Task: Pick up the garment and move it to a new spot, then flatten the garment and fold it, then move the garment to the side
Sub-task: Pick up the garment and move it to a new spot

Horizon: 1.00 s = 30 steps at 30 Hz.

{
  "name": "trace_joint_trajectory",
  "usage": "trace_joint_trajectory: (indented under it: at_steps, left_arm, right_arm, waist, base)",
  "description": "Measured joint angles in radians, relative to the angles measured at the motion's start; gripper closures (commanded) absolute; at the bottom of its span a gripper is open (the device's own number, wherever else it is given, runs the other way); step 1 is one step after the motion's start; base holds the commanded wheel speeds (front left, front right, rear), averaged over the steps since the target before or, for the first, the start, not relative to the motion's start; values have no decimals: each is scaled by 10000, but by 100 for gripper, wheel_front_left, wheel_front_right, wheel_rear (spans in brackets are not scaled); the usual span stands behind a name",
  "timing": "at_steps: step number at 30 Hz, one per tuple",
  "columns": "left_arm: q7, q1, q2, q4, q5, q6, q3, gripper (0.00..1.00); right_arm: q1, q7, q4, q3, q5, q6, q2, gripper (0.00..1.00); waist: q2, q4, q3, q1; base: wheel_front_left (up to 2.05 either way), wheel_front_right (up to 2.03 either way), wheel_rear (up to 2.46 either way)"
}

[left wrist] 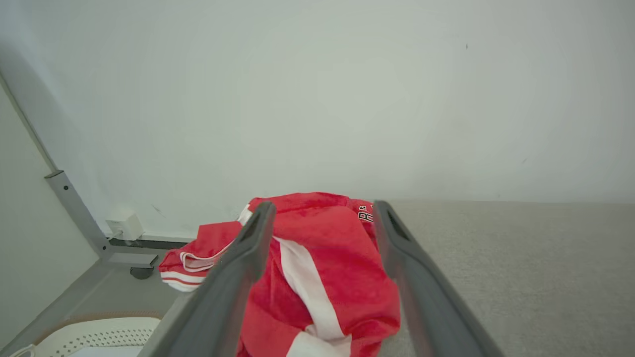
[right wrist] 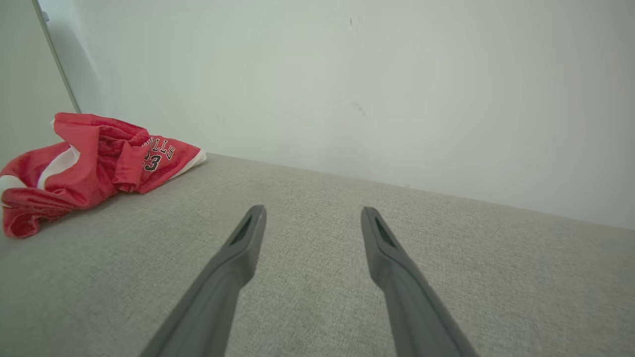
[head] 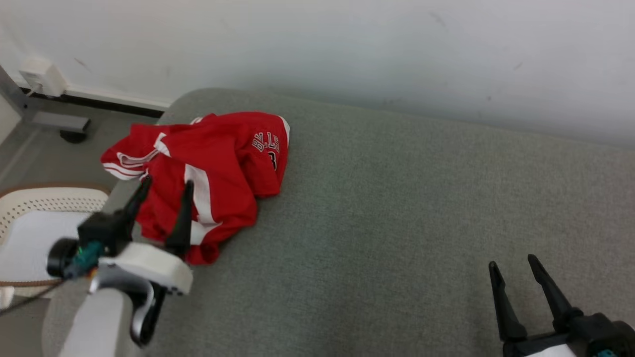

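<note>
My left gripper should grab the red garment by the raised fold next, because the rest of the red garment lies loose in a heap.
A crumpled red garment with white stripes and lettering lies in a heap at the far left corner of the grey padded surface. My left gripper is open just over its near left part, one finger on each side of a fold, as the left wrist view shows the garment between the fingers. My right gripper stands open at the lower right, far from the cloth, nothing between its fingers. From the right wrist view the garment sits far to the left and my right gripper hovers over bare fabric.
A white wall runs along the back edge of the surface. To the left stand a white perforated basket and a grey metal frame leg on the floor, and a socket box is fixed on the wall.
</note>
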Motion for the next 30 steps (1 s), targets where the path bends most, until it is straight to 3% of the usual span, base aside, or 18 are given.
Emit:
trace_joint_trajectory:
  at_steps: [10,15,22,23,26,30]
  left_arm:
    - [2393,-3824,1064,1607,-213,-151,-155,0]
    - [3503,-4874,1444,2719,-274,-188,-481,0]
    - [4167,-5556,1630,4284,-299,-219,-882,0]
    - [4213,-5593,1632,4449,-299,-219,-963,8]
    - [4219,-5689,1611,4916,-389,-221,-1085,100]
    - [4113,-5694,1593,5321,-715,-222,-1214,100]
  right_arm:
    - [-1257,2,-322,82,-171,0,-309,0]
    - [-1675,0,-422,98,-207,0,-462,0]
    - [-2023,-10,-600,102,-263,17,-483,0]
    - [-2040,-17,-612,92,-263,17,-479,0]
    - [-2056,-19,-587,58,-263,17,-476,0]
    - [-2039,-6,-422,33,-263,17,-470,0]
  waist:
    - [0,-543,2267,1]
    - [0,-851,3173,2]
    - [-1,-1328,3876,2]
    - [0,-1383,3909,2]
    - [0,-1458,3888,1]
    - [0,-1476,3671,1]
  base:
    - [0,0,0]
    - [0,0,0]
    - [0,0,0]
    - [0,0,0]
    - [0,0,0]
    - [0,0,0]
